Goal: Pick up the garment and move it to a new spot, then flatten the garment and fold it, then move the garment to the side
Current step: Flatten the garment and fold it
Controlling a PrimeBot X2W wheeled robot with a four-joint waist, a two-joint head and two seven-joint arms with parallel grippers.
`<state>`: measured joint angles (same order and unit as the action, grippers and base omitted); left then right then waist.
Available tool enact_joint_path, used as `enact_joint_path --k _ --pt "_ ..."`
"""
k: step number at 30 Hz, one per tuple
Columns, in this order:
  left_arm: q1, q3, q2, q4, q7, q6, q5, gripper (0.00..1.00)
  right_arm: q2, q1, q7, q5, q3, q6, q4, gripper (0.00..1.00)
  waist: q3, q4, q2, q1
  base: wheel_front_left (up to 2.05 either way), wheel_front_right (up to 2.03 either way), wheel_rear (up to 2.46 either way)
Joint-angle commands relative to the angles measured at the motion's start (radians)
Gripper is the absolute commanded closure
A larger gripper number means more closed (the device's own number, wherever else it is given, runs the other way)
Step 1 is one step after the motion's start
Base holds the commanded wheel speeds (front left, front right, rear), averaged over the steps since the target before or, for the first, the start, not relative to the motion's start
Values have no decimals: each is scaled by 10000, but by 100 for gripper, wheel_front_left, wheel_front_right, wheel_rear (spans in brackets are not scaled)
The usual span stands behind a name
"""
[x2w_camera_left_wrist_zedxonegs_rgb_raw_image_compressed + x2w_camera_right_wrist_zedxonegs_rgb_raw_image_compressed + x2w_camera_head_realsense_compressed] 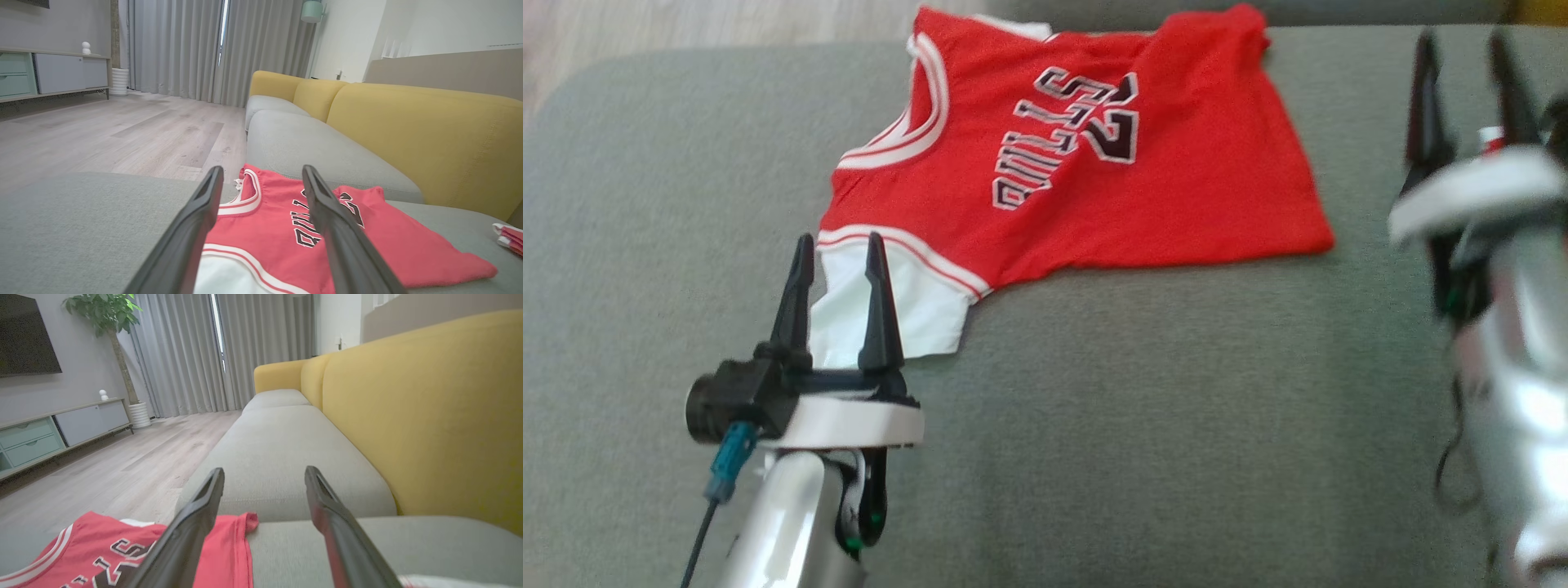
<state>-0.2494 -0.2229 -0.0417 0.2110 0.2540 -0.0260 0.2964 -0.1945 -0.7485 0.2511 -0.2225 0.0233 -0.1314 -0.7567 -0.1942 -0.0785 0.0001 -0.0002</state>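
Observation:
My left gripper will lift and spread out the jersey [1150, 186], so next it should grab the jersey by its white sleeve's corner [834, 328].
The garment [1086, 155] is a red basketball jersey with white trim and dark "BULLS" lettering, lying spread on the grey sofa seat [1135, 408], with a white part at its near left corner. My left gripper [837, 245] is open, its fingertips over that white corner, holding nothing. In the left wrist view the garment [278, 241] lies just beyond the left gripper [261, 173]. My right gripper [1466, 45] stands open to the right of the garment, apart from it. In the right wrist view the garment [233, 551] lies at the lower left of the right gripper [263, 473].
A yellow sofa backrest [429, 134] runs along the right side of the seat. A small red and white cloth item [508, 237] lies at the right edge of the seat. Wooden floor [102, 130] and a low cabinet [53, 73] lie beyond the sofa.

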Motion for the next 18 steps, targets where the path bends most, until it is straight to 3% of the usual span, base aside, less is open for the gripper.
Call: enact_joint_path --k 1,7,12,18 --pt "-37 364 -85 -297 78 43 -123 0 258 471 104 -70 139 7 760 0 290 290 -1 2 0 0 0" --pt "328 488 -85 -237 78 176 -129 0 1150 3222 105 -90 -461 7 2848 0 526 508 -1 2 0 0 0" --pt "623 570 -85 -89 78 265 -108 0 1428 5003 106 53 -473 7 3941 0 658 602 -1 2 0 0 0" --pt "653 649 -85 41 78 295 -145 0 1439 5317 106 -297 -232 7 4273 0 670 630 -1 2 0 0 0"
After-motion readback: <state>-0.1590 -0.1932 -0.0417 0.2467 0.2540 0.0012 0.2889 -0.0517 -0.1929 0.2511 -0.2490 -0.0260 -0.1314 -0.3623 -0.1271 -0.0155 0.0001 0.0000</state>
